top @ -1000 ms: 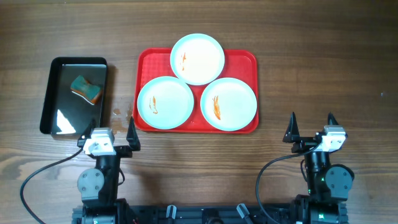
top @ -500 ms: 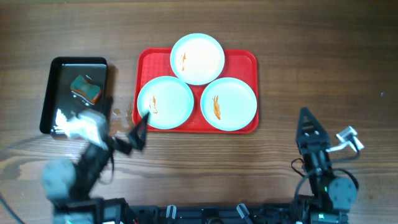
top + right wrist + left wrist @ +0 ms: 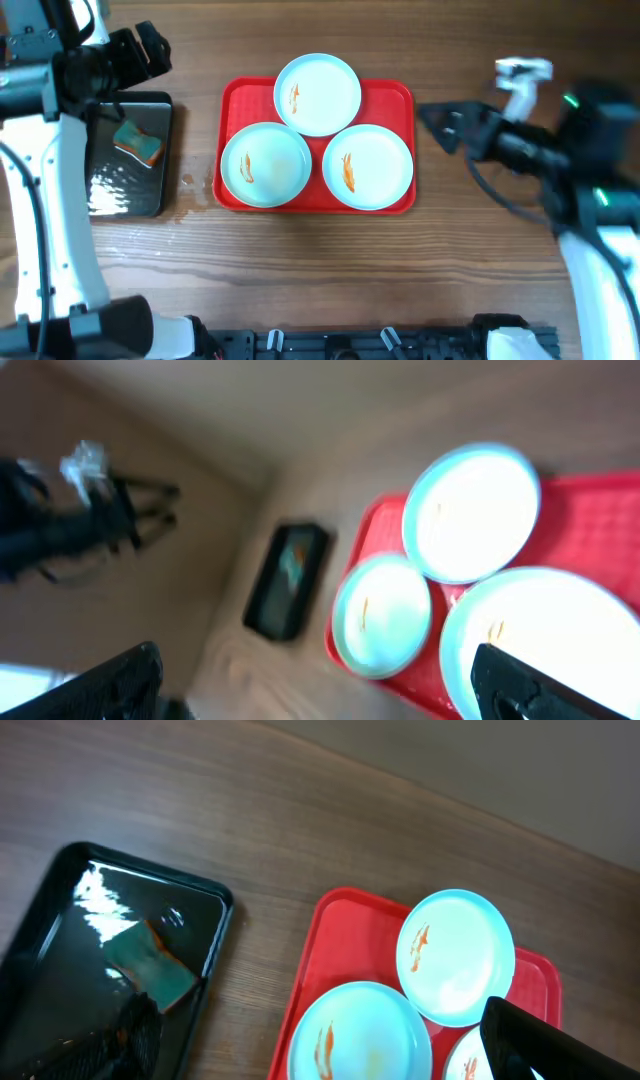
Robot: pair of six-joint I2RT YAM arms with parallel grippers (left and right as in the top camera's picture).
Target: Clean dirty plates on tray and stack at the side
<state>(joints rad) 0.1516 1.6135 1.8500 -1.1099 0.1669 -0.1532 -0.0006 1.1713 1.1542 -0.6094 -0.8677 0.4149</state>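
Note:
My left gripper grips the sponge by the middle of its green side [image 3: 139, 141] [image 3: 150, 966] next, since the orange side stays free to clean plates.
The red tray [image 3: 395, 92] lies at the table's middle back and holds three dirty plates. The back plate [image 3: 317, 94], left plate [image 3: 265, 165] and right plate [image 3: 367, 167] each show an orange smear. My left gripper [image 3: 150, 50] is open and empty, high above the back left, near the black tray. Its view shows the plates [image 3: 457, 955] and tray [image 3: 330, 920] below. My right gripper [image 3: 440, 125] is open and empty, raised just right of the red tray. Its blurred view [image 3: 320, 680] shows the plates [image 3: 470, 510].
A glossy black tray [image 3: 95, 190] at the left holds a green and orange sponge [image 3: 137, 143] and looks wet. Small water drops lie on the wood [image 3: 190, 182] between the trays. The wooden table is bare in front and at the right.
Both arms have left their rest poses at the front edge. The left arm rose and swung to the back left. The right arm rose and swung toward the red tray's right side.

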